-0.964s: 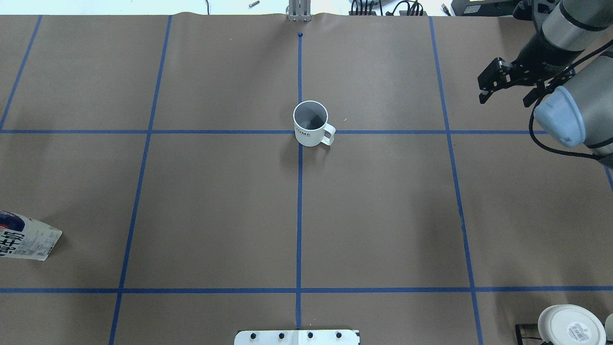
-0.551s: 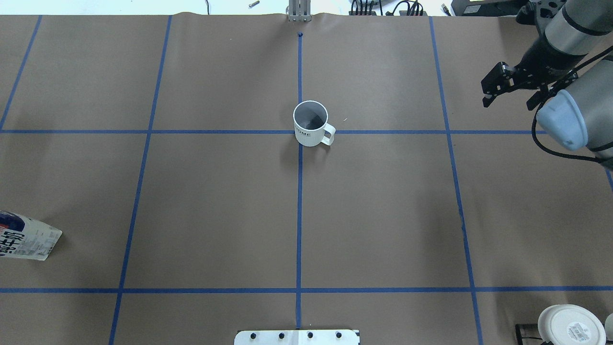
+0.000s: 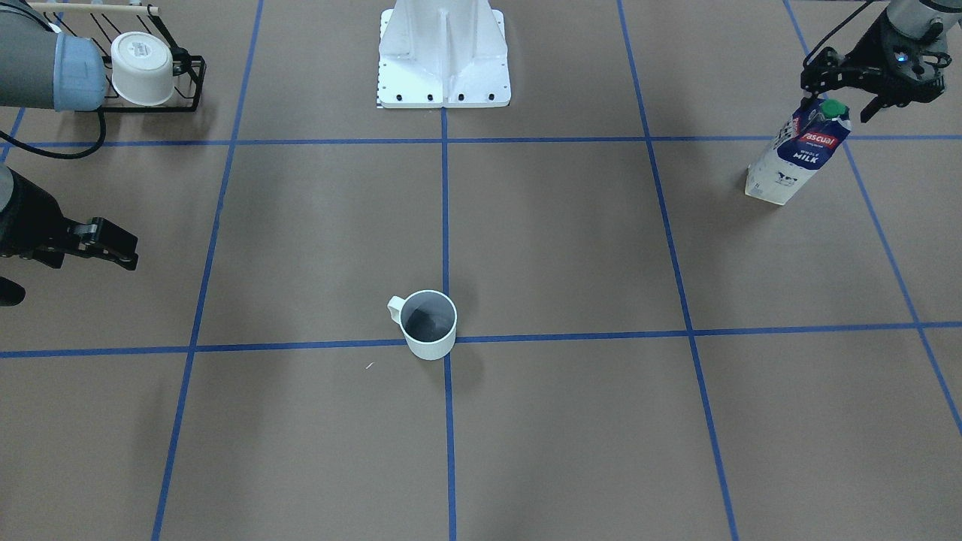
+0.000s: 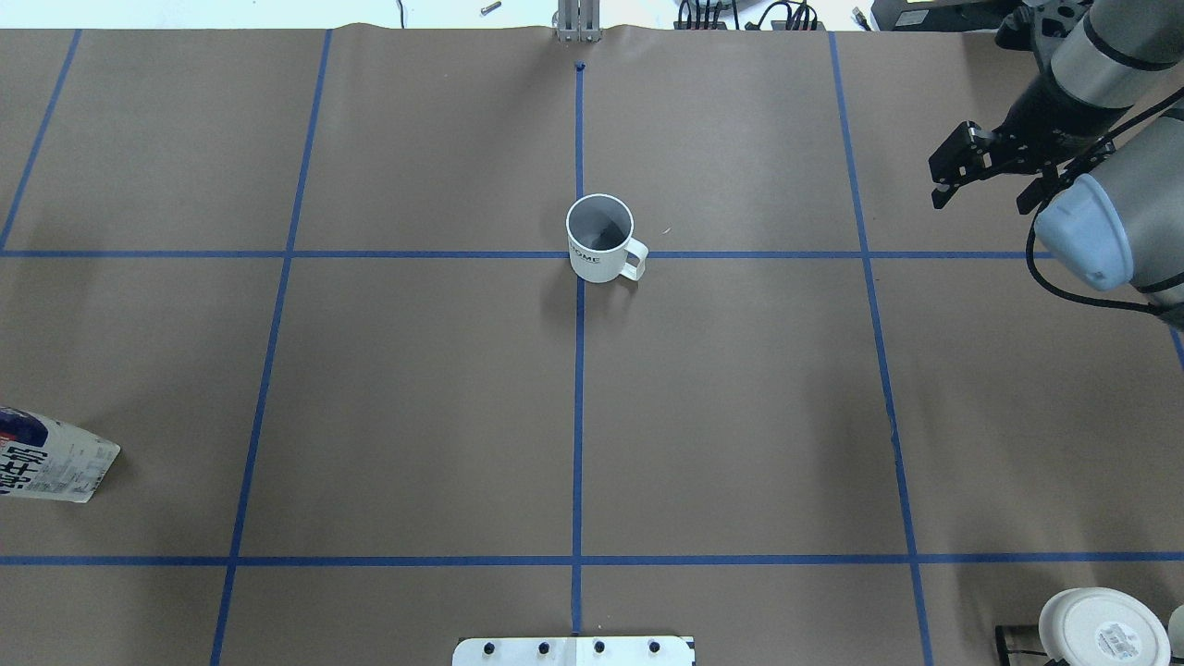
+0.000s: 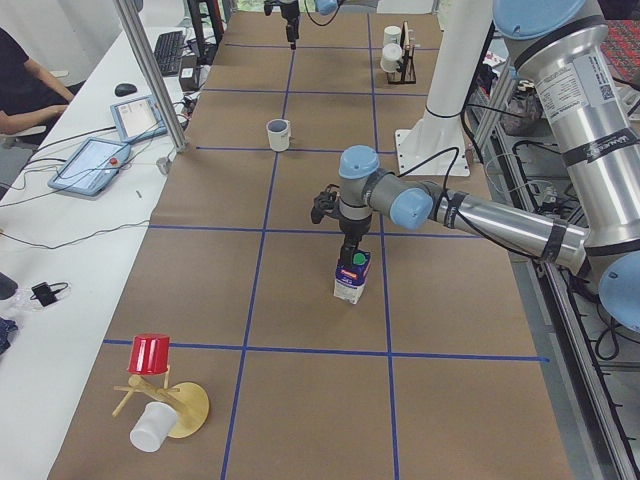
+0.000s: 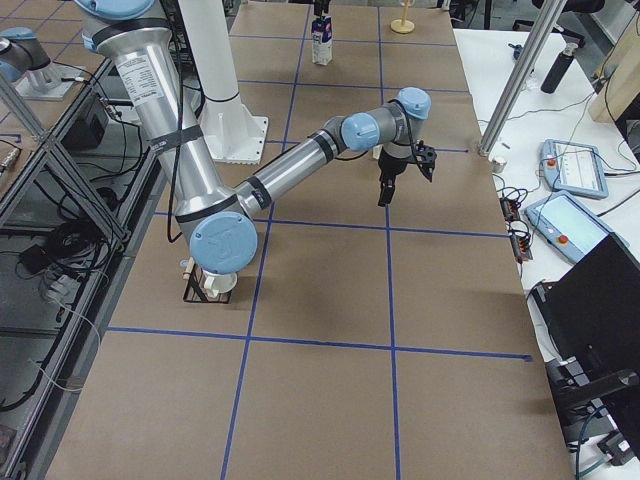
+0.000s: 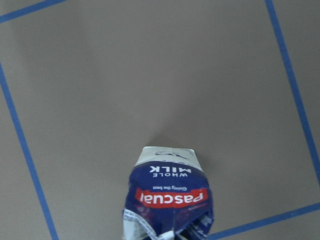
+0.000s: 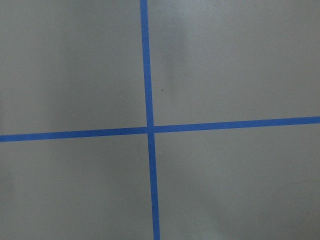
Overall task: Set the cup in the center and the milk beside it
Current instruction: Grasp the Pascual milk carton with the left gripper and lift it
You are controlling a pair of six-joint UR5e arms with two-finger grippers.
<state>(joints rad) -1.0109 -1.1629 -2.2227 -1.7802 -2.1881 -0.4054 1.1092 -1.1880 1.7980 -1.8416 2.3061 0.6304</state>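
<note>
My fingers reach only the green cap (image 3: 833, 108), above the blue upper sides. My left gripper should go lower first and then close on the milk carton.
A white mug, the cup (image 4: 601, 239), with a dark grey inside and a loop handle, stands upright on the center crossing of blue tape (image 4: 579, 289). Small dark lettering shows on its robot-facing side. It also shows in the front view (image 3: 429, 324). The blue-and-white Pascual milk carton (image 3: 798, 154) stands upright far to the robot's left, cut off by the overhead view's edge (image 4: 46, 455). My left gripper (image 3: 836, 94) is open, its fingers on either side of the carton's top. My right gripper (image 4: 982, 185) is open and empty, far right of the cup.
A black wire rack (image 3: 180, 90) holding a squat white cup (image 3: 141, 69) stands near the robot's base plate (image 3: 443, 75) on its right side. A red cup on a wooden stand (image 5: 152, 355) sits at the table's left end. The right wrist view shows only a tape crossing (image 8: 150, 129).
My right gripper has moved a little to the right, away from the cup, and stayed open. The cup and the milk carton have not moved.
</note>
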